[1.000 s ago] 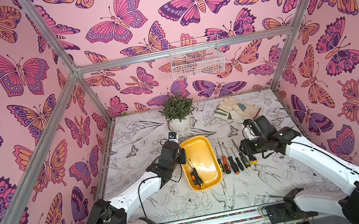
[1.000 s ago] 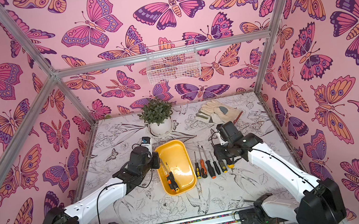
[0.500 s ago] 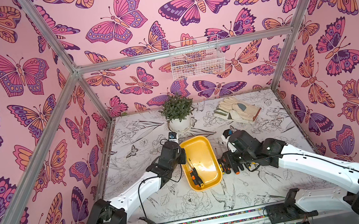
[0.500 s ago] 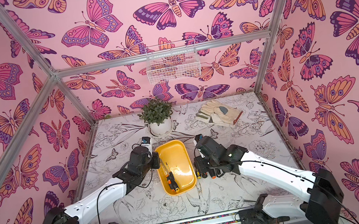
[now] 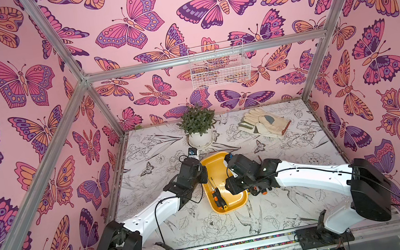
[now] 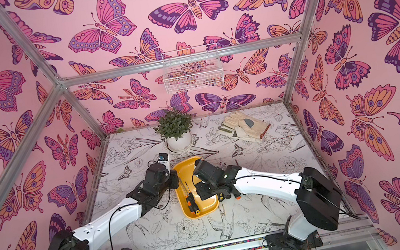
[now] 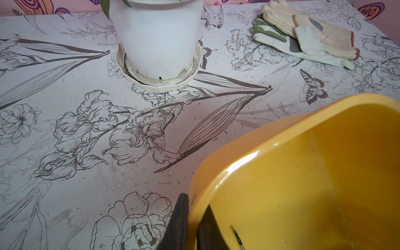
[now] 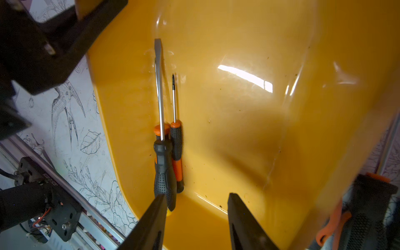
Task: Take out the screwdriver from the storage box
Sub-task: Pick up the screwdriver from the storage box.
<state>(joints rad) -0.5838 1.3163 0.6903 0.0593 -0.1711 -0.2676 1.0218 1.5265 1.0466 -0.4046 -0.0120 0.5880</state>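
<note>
The long flat-blade screwdriver should come alone out of the storage box (image 5: pixel 215 163). For that, my right gripper next needs to grip the screwdriver's handle across the end on the blade side.
The yellow storage box (image 5: pixel 215 163) (image 6: pixel 186 164) lies mid-table between my two arms. Inside it, against its left wall, lie black-and-orange screwdrivers (image 5: pixel 218 197) (image 6: pixel 192 202). The right wrist view shows a long flat-blade one (image 8: pixel 161 121) partly on top of a thin cross-tip one (image 8: pixel 175 147), handles toward my fingers. My left gripper (image 7: pixel 193 227) (image 5: pixel 203 175) is shut on the box's left rim (image 7: pixel 249 151). My right gripper (image 8: pixel 198 216) (image 5: pixel 231 185) hangs open above the box floor, its left finger (image 8: pixel 151 223) just over the flat-blade handle's end, holding nothing.
More screwdrivers (image 5: pixel 260 191) (image 8: pixel 368 205) lie on the table right of the box, mostly under my right arm. A potted plant (image 5: pixel 197 126) (image 7: pixel 158 39) stands behind the box, work gloves (image 5: pixel 265 122) (image 7: pixel 303 34) at the back right. A white wire basket (image 5: pixel 219 69) hangs on the rear wall.
My right arm has swung left from the row of screwdrivers on the table to over the box. The left arm and the box have stayed put.
</note>
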